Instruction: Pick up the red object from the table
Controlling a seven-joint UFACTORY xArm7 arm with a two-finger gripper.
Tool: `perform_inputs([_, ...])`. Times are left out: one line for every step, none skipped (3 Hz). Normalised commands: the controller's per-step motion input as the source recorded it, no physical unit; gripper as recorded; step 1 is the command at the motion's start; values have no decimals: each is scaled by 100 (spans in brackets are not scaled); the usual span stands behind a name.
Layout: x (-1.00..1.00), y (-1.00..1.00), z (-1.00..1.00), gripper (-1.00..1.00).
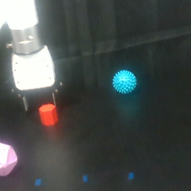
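Note:
My gripper grabs the red object's upright sides next, to pick it up from the table.
The red object (48,114), a small bright red-orange short cylinder, stands upright on the dark table (143,146) at the exterior view's left. My gripper (40,103) hangs behind it and a little to the left from the white arm, with its two thin fingers (24,102) spread apart. The gripper is open. The fingertips end about level with the cylinder's top edge, and I see no contact between them and it.
A cyan spiky ball (124,81) lies to the exterior view's right of the cylinder. A pink faceted polyhedron (3,158) sits at the left edge, nearer the front. Small blue marks (85,178) dot the front of the table.

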Motion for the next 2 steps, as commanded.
perform_inputs([48,-65,-85,32])
perform_inputs([5,-71,-9,-6])
